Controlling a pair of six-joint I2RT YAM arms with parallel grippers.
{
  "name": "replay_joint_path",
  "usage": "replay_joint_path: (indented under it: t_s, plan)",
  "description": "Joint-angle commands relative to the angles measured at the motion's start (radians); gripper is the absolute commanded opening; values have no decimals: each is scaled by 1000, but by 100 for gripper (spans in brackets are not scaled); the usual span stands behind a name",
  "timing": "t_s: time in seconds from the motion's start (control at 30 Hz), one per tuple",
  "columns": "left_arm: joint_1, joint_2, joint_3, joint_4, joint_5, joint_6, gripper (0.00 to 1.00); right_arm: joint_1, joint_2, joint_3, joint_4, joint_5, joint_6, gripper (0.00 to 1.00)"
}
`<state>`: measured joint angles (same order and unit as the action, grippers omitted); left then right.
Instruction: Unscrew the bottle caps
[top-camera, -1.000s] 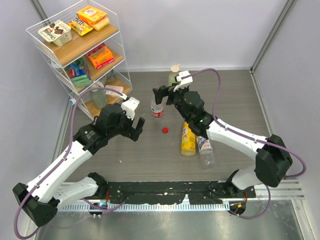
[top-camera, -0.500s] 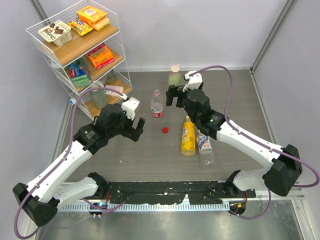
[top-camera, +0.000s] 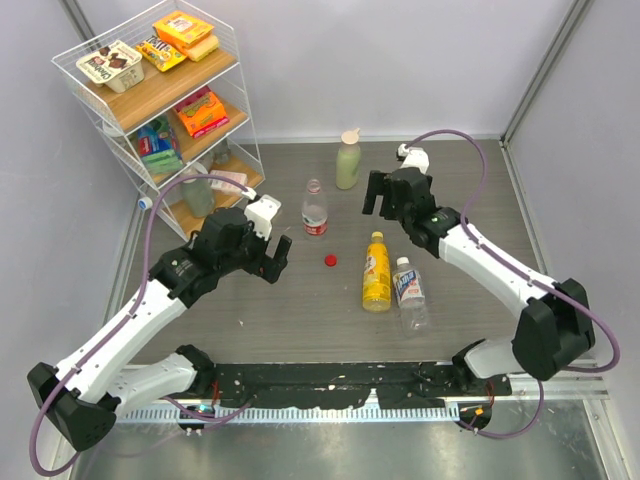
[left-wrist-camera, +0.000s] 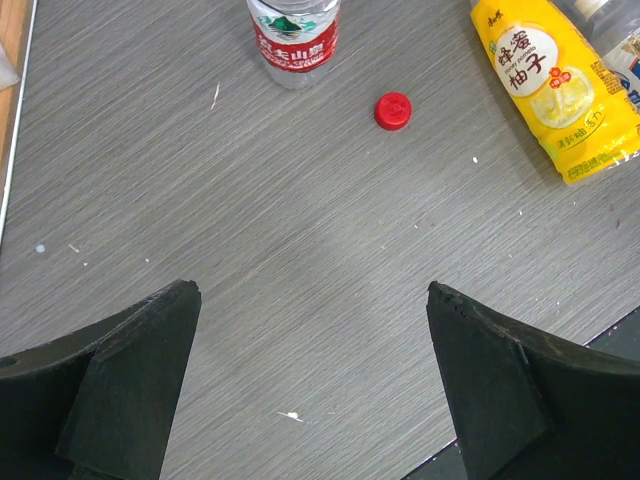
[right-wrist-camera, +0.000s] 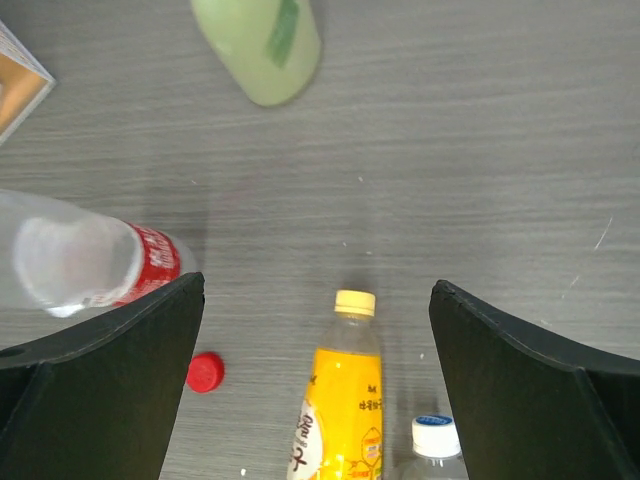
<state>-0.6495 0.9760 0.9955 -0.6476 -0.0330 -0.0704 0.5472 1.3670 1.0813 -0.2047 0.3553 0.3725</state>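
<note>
My right gripper should next grab the yellow bottle by its end with the cap (top-camera: 377, 239) (right-wrist-camera: 354, 307), so the body of the bottle stays free for my left gripper.
A loose red cap (top-camera: 330, 261) (left-wrist-camera: 393, 110) (right-wrist-camera: 204, 372) lies on the table beside an upright, uncapped clear bottle with a red label (top-camera: 314, 208) (left-wrist-camera: 294, 30) (right-wrist-camera: 80, 265). A yellow bottle (top-camera: 376, 275) (left-wrist-camera: 553, 85) lies flat with its yellow cap (top-camera: 376, 237) (right-wrist-camera: 354, 302) on. Beside it lies a clear bottle (top-camera: 410, 297) with its pale blue-white cap (top-camera: 403, 263) (right-wrist-camera: 434, 434) on. My left gripper (top-camera: 278, 258) (left-wrist-camera: 312, 290) hangs open left of the red cap, holding nothing. My right gripper (top-camera: 380, 203) (right-wrist-camera: 317, 285) is open and empty above the yellow cap.
A pale green bottle (top-camera: 348, 163) (right-wrist-camera: 262, 45) with a beige cap stands at the back. A white wire shelf (top-camera: 150, 110) with snack boxes fills the back left corner. A black rail (top-camera: 330, 380) runs along the near table edge.
My right arm has drawn back to the right, away from the red-labelled bottle, its gripper staying open. The left arm has not moved.
</note>
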Motion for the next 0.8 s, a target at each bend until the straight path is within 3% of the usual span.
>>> replay_joint_path:
  t_s: [0.0,0.47,0.6,0.77]
  plan:
    - [1,-2,20,16,13,-3,100,-44,63,-12,-41,-90,59,98]
    - [2,-3,19,17,8,-8,100,-115,312,20,-67,-220,92,86]
    - [1,-2,17,17,5,-8,100,-116,382,42,-65,-251,89,75]
    - [2,-5,14,20,2,-9,100,-118,432,49,-41,-277,95,70]
